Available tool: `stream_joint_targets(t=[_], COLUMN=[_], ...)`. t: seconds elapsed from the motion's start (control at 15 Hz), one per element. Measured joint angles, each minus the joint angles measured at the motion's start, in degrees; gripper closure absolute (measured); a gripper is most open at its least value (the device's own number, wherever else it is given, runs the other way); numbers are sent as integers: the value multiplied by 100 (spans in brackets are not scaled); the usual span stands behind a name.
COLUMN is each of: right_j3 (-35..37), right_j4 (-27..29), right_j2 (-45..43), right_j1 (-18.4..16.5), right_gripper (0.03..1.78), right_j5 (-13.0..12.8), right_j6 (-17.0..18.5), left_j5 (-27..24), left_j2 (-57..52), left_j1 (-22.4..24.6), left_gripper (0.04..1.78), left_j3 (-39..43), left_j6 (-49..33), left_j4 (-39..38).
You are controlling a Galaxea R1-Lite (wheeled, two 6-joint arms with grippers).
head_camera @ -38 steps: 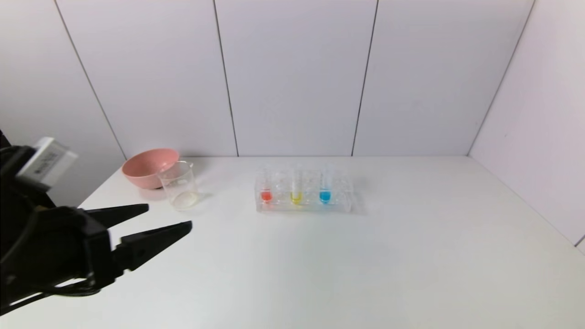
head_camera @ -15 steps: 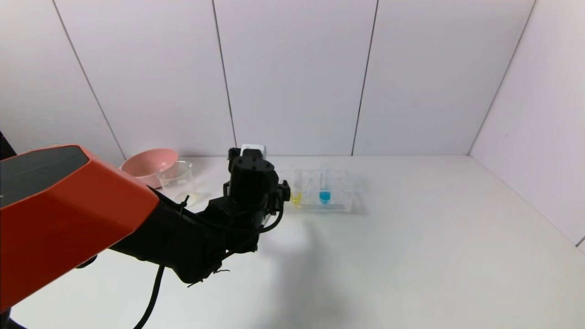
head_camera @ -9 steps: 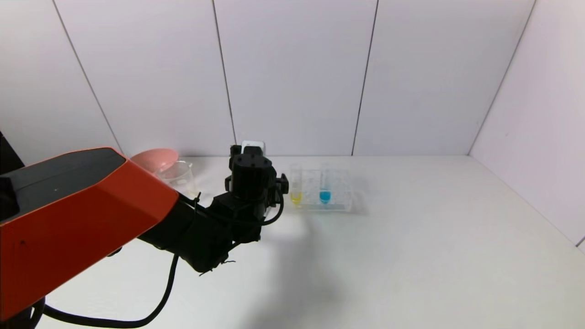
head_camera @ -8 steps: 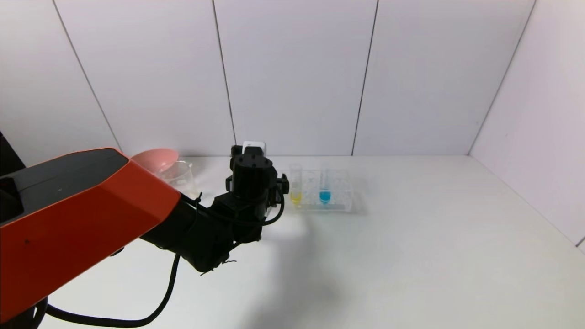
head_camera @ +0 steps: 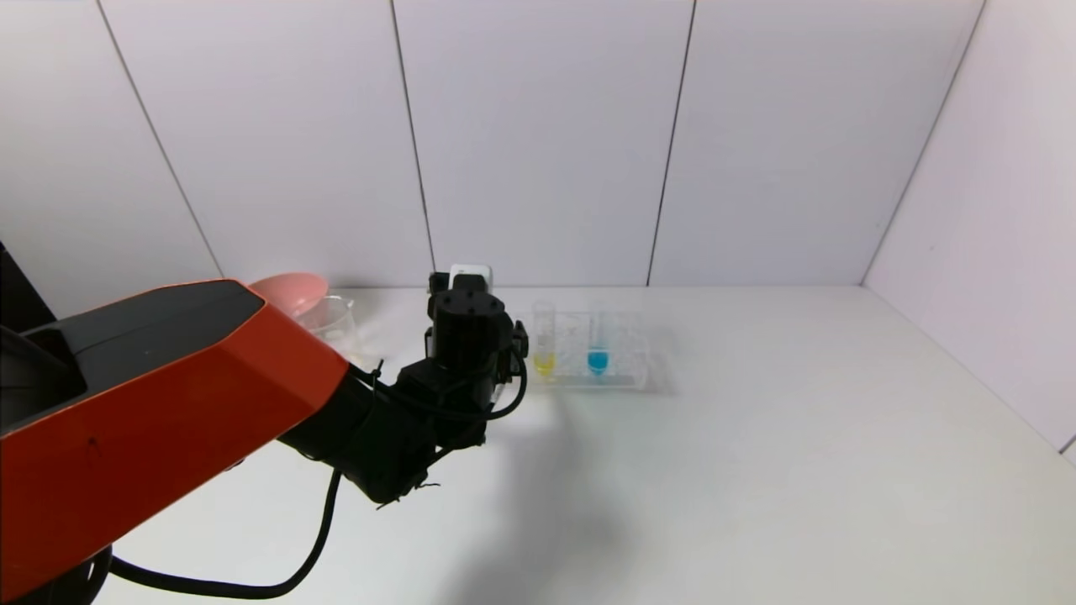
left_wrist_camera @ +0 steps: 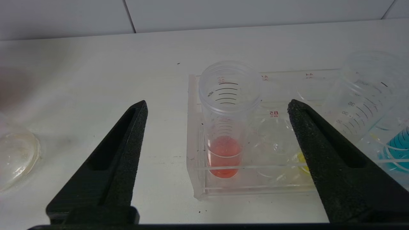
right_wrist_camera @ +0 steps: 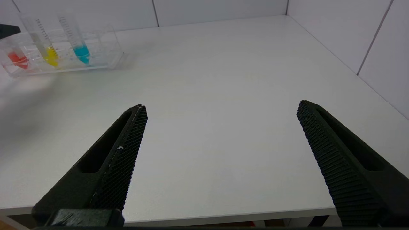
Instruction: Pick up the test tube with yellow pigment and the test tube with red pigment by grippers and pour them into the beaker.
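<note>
I will next grip the red test tube with my left gripper by its exposed upper side under the test tube's rim. The clear rack surrounds the test tube's lower half.
In the left wrist view the test tube with red pigment stands upright in the end slot of a clear rack. My left gripper is open, one finger on each side of that tube, and touches nothing. The test tube with yellow pigment stands in the rack just right of the left wrist; its yellow tip shows beside the right finger. The left arm hides the red tube in the head view. The beaker stands left of the arm. My right gripper hangs open and empty over the table's near edge.
A pink bowl sits behind the beaker at the back left. A blue-tipped tube stands in the rack right of the yellow one. The orange left forearm crosses the near left of the table. White walls close the back and right.
The left arm has swung from the near left up to the rack's left end and now covers the red tube. In the last half second it has crept slightly right.
</note>
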Motion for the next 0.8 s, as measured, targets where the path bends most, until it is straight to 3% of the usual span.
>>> stream_joint_targets(t=[0.33,0.4,0.8], right_j3=[0,0,0], right_j4=[0,0,0], right_j2=[0,0,0], right_j1=[0,0,0], right_gripper=[10,10,10], right_j5=[0,-2,0], right_j6=[-2,-2,-2], left_j5=[10,7,44], left_j2=[-1,-4,-293], left_j1=[-27,-33,-68], left_gripper=[124,135,139], left_j3=[-1,-9,-315], left_j6=[-13,-16,212], left_j4=[0,0,228])
